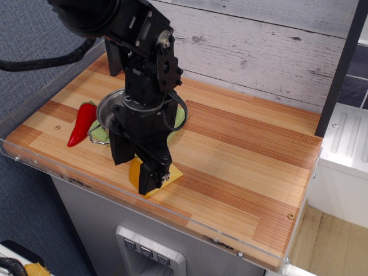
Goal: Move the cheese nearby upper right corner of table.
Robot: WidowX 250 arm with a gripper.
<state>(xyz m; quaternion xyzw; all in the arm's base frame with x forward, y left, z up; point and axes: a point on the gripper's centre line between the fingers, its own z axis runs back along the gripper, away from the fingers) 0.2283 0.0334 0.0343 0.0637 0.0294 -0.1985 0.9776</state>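
Note:
I should next move the cheese nearby the table's upper right corner (307,129), so I should pick it up with my gripper by its thick orange body (135,172).
The cheese (171,172), a small yellow-orange wedge, lies near the front edge of the striped wood table (247,167), left of its middle. My gripper (135,168) is lowered over it, with one black finger on each side of the wedge. The jaws stand apart and straddle the cheese; the arm hides most of it. The table's upper right corner lies by the black post (340,69).
A steel pot (107,109) sits on a green cloth (179,118) just behind the gripper. A red pepper (82,123) lies at the left. A clear acrylic rim (190,225) edges the table. A dark post (114,57) stands at the back left.

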